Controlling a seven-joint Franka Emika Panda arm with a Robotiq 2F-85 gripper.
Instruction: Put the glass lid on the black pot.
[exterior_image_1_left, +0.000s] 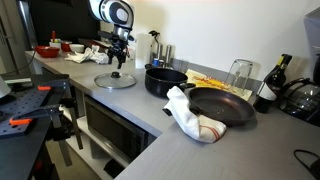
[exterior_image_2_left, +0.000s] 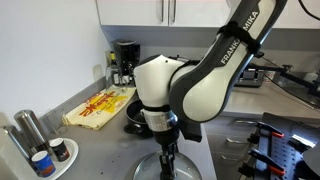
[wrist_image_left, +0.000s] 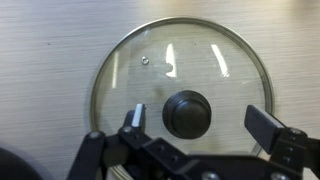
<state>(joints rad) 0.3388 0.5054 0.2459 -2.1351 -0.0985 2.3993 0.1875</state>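
I should grab the glass lid by its dark centre knob next. Then the lid's metal rim is free to sit on the black pot.
The glass lid lies flat on the grey counter, with its metal rim and dark centre knob showing in the wrist view. It also shows in both exterior views. My gripper hangs open right above the lid, one finger on each side of the knob, not touching it. In an exterior view the gripper sits just over the lid. The black pot stands to the right of the lid, open-topped. In the other exterior view the pot is mostly hidden behind the arm.
A wide black frying pan lies past the pot with a white-and-red cloth against it. A yellow packet, salt and pepper shakers, a coffee maker, a glass and a dark bottle stand on the counter.
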